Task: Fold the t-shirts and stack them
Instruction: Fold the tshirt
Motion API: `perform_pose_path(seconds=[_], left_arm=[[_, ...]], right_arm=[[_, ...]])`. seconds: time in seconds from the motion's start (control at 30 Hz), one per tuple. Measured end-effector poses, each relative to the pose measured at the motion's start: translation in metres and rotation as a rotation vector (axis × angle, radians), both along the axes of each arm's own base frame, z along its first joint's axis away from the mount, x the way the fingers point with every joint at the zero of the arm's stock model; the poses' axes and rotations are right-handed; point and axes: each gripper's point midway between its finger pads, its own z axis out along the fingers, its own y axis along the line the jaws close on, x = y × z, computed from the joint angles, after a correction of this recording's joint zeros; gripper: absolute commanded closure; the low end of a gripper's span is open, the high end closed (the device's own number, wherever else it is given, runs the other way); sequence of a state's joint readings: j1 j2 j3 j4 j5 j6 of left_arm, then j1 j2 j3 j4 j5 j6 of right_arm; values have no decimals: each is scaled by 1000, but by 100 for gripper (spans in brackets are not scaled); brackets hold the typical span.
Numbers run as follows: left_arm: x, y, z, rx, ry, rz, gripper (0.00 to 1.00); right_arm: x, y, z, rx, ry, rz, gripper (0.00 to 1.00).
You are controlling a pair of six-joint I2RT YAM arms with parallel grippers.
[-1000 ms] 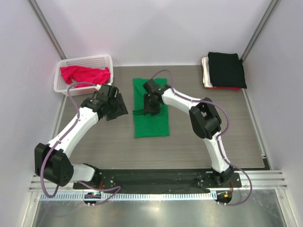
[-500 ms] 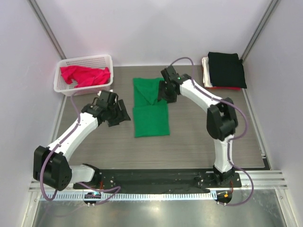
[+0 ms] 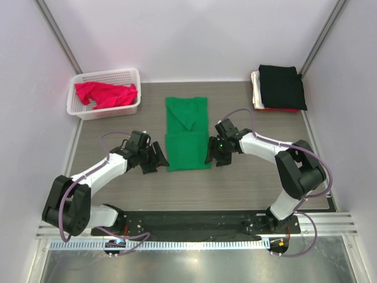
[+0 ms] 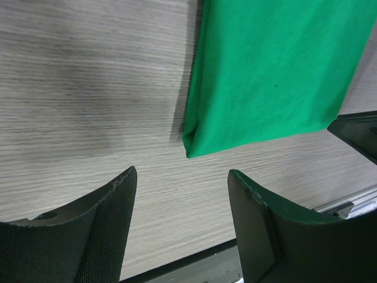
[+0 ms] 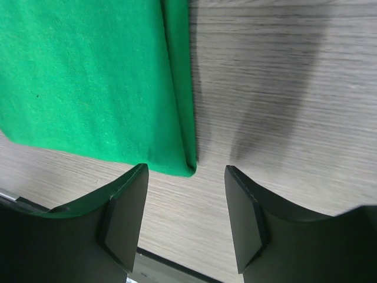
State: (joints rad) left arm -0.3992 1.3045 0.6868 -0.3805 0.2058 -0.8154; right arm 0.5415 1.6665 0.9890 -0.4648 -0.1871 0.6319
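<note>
Next, my left gripper grabs the green t-shirt (image 3: pixel 187 134) by its near corner (image 3: pixel 169 168), opposite my right gripper's corner, to fold that edge of the t-shirt over evenly.
A bright green t-shirt (image 3: pixel 187 134) lies folded into a long strip at the table's middle. My left gripper (image 3: pixel 158 160) is open and empty just left of its near left corner (image 4: pixel 189 150). My right gripper (image 3: pixel 210 154) is open and empty just right of its near right corner (image 5: pixel 187 168). Neither touches the cloth. A red-pink t-shirt (image 3: pixel 106 94) lies crumpled in the white basket (image 3: pixel 80 110). A black t-shirt (image 3: pixel 281 86) tops a folded stack at the back right, with white (image 3: pixel 255 89) and red (image 3: pixel 277 110) edges showing beneath it.
The basket stands at the back left corner. A black base rail (image 3: pixel 194 221) runs along the near table edge. Bare wooden table (image 3: pixel 118 188) lies left, right and in front of the green shirt.
My right gripper let go of the green shirt's upper part and swung down to its near right corner. My left gripper moved nearer, to the near left corner. The shirt now lies flat.
</note>
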Motion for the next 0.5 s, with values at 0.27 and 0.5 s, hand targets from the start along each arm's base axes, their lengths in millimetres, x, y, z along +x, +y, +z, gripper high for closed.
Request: perform_pose_path(seconds=[0.27,0.5], left_arm=[[-3,-6,-22,-34,24,11,43],[4,-14,-28,-68,12,13,47]], right_arm=[[4,11,-6,68,-27,4,52],[2,14,-12,94,-23,3,57]])
